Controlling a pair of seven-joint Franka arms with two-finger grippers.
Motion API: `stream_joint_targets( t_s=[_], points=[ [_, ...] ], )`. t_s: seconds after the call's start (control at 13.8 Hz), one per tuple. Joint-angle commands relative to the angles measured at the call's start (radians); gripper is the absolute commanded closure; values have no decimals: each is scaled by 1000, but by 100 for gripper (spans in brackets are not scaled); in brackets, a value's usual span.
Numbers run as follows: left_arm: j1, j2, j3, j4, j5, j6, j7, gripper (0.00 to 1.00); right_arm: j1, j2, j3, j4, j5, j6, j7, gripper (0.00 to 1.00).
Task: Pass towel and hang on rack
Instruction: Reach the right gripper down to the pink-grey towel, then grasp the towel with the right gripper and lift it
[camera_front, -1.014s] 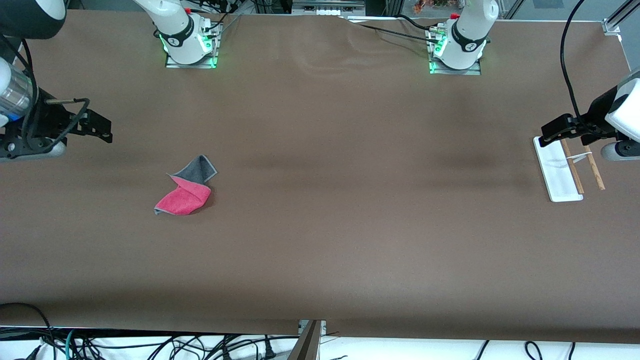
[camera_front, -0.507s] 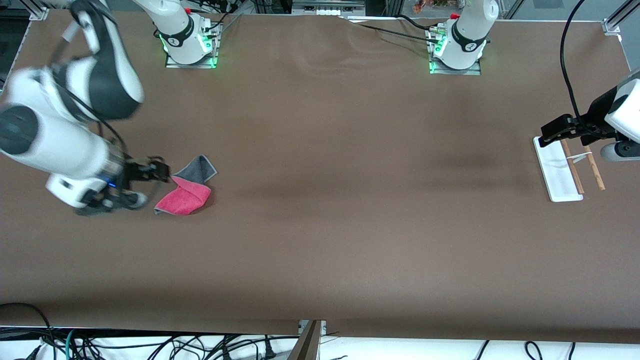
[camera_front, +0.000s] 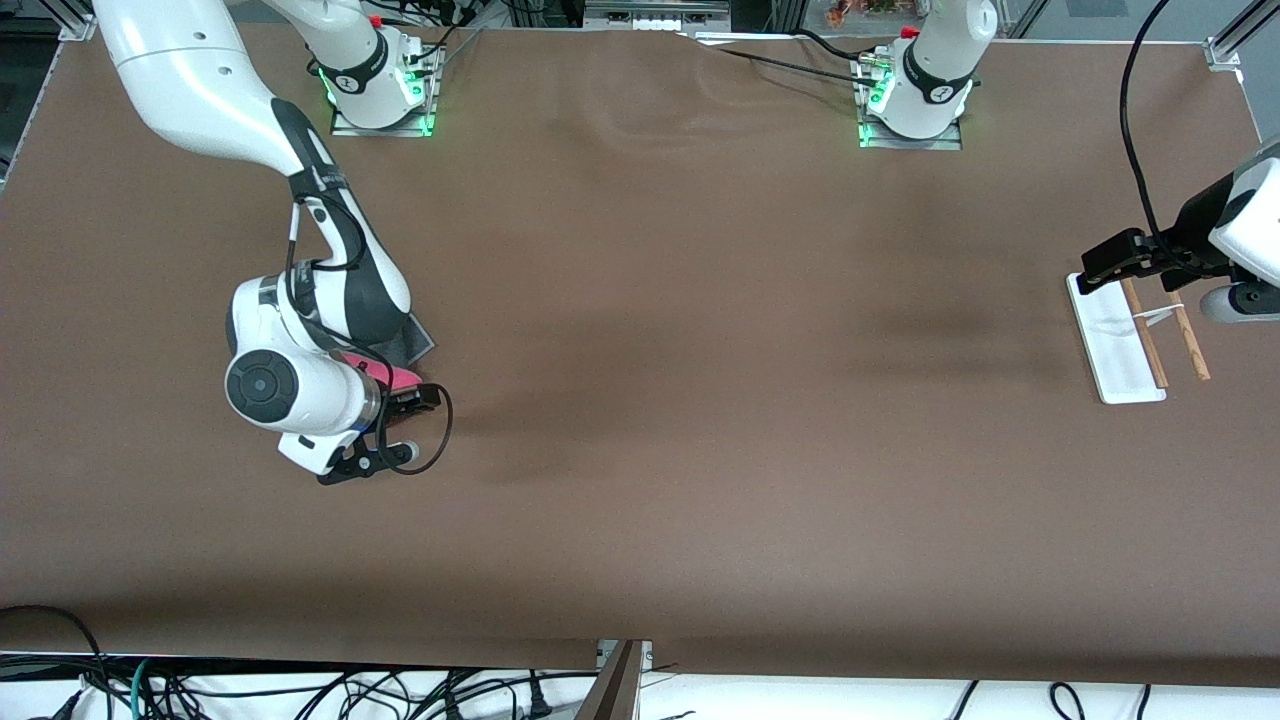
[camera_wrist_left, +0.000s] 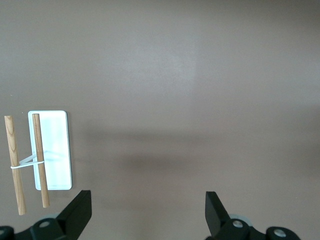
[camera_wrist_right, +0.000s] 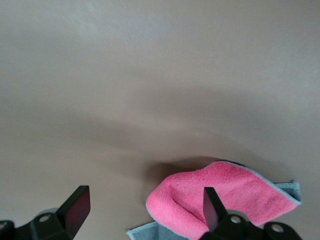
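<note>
My right gripper is to reach the towel and grab its pink fold, so the towel's blue-grey hemmed corner (camera_wrist_right: 294, 193) stays free for the pass.
Most of the towel (camera_front: 416, 341) lies under my right arm: in the front view only a dark grey corner and a sliver of pink show. My right gripper (camera_front: 420, 400) hangs open just above the towel's edge. In the right wrist view the gripper (camera_wrist_right: 144, 210) is spread wide, one finger in front of the pink fold (camera_wrist_right: 230, 192), and nothing is held. The rack (camera_front: 1115, 345), a white base with two brown rods (camera_front: 1190, 345), stands at the left arm's end of the table. My left gripper (camera_front: 1100, 265) waits open above the rack's end. The left wrist view shows this gripper (camera_wrist_left: 147, 212) empty and the rack (camera_wrist_left: 52, 150) off to one side.
The brown table cover (camera_front: 700, 400) stretches between the towel and the rack. The two arm bases (camera_front: 380, 95) (camera_front: 910, 100) stand along the edge farthest from the front camera. Loose cables (camera_front: 300, 690) lie below the nearest edge.
My right arm has swung in from the table's end and come down over the towel, covering most of it. The towel has not moved. My left arm has stayed still.
</note>
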Motion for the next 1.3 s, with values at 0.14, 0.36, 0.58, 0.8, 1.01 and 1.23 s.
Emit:
stream_joint_targets(
  t_s=[0.14,0.36,0.58,0.8,1.01,1.23],
  points=[
    [-1,13,-2,31,20,-22,12,0,-6,41,2,-32,4,-15,-4,0],
    [1,13,-2,29,20,-22,12,0,-9,47,1,-67,4,-17,-4,0],
    [1,13,-2,29,20,-22,12,0,-28,36,2,-69,4,-64,-17,0],
    [1,13,-2,29,20,-22,12,0,-29,35,2,-70,5,-95,-17,1],
    [1,13,-2,29,20,-22,12,0,-34,38,1,-70,5,-92,-4,35],
    [1,13,-2,29,21,-23,12,0,-37,45,1,-65,33,-67,-4,46]
  ],
)
